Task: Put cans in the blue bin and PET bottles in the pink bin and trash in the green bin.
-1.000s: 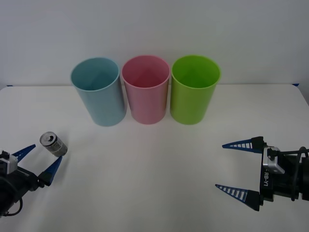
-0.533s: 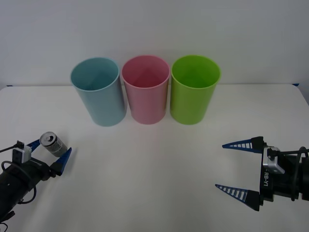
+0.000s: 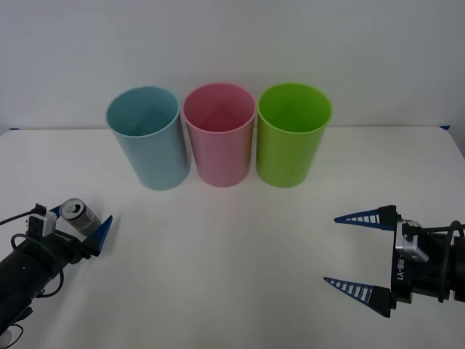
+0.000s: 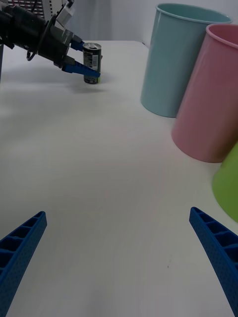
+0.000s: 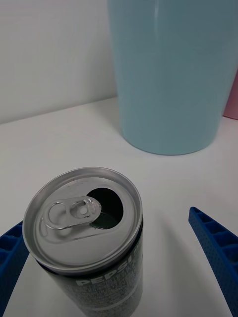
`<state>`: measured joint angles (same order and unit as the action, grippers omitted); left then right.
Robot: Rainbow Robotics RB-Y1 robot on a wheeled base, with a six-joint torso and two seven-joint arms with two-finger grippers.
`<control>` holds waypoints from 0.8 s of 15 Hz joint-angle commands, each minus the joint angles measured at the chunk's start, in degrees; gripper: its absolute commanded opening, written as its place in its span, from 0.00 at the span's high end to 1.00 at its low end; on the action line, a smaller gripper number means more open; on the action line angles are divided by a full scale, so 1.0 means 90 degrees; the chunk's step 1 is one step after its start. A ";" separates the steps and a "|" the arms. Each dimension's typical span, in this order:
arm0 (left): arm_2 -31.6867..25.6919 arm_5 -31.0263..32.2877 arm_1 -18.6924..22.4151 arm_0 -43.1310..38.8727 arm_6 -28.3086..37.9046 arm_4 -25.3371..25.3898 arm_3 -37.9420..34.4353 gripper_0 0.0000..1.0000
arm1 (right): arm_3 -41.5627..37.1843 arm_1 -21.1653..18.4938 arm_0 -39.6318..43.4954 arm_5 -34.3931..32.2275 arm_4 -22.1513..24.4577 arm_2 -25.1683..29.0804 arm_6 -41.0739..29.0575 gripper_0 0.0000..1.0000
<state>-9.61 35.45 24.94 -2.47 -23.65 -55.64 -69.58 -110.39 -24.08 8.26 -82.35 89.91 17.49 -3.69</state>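
Observation:
The small dark can has to go in the blue bin (image 3: 147,138). My left gripper should pick it up by its printed body (image 3: 87,221) next.
A small dark can (image 3: 75,211) with an opened silver top stands upright on the white table at the near left. My left gripper (image 3: 78,222) is open, with one blue finger on each side of the can (image 5: 89,237); I cannot tell whether the fingers touch it. The light blue bin (image 3: 147,138), the pink bin (image 3: 219,135) and the green bin (image 3: 292,135) stand in a row at the back. The blue bin (image 5: 171,74) is the one closest to the can. My right gripper (image 3: 360,253) hangs open and holds nothing at the near right, well above the table.
The white table (image 3: 232,240) runs bare between the two arms and in front of the bins. A pale wall closes off the back. In the right wrist view the can (image 4: 92,62) and the left gripper (image 4: 79,58) lie far across the table, past the blue bin (image 4: 183,59).
My left gripper has slid forward and to the right until its fingers straddle the can. The can, the bins and the right arm have stayed put.

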 commanded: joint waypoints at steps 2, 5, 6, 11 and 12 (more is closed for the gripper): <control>0.0003 -0.0219 -0.0037 0.0060 0.0079 -0.0146 -0.0003 1.00 | 0.0000 0.0000 0.0000 0.0000 0.0000 0.0000 0.0000 0.00; 0.0003 -0.0209 -0.0037 0.0070 0.0089 -0.0204 -0.0003 1.00 | 0.0000 0.0000 0.0000 0.0000 0.0000 0.0000 0.0000 0.00; -0.0007 -0.0209 -0.0047 0.0070 0.0089 -0.0204 -0.0003 1.00 | 0.0000 0.0000 0.0000 0.0000 0.0000 0.0000 0.0000 0.00; 0.0003 -0.0092 -0.0037 0.0070 0.0069 -0.0136 0.0006 1.00 | 0.0000 0.0000 0.0000 0.0000 0.0000 0.0000 0.0000 0.00; 0.0003 -0.0082 -0.0047 0.0070 0.0060 -0.0136 0.0006 1.00 | 0.0000 0.0000 0.0000 0.0000 0.0000 0.0000 0.0000 0.00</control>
<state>-9.59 34.59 24.57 -1.84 -23.04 -56.92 -69.53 -110.39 -24.08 8.26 -82.35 89.91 17.49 -3.69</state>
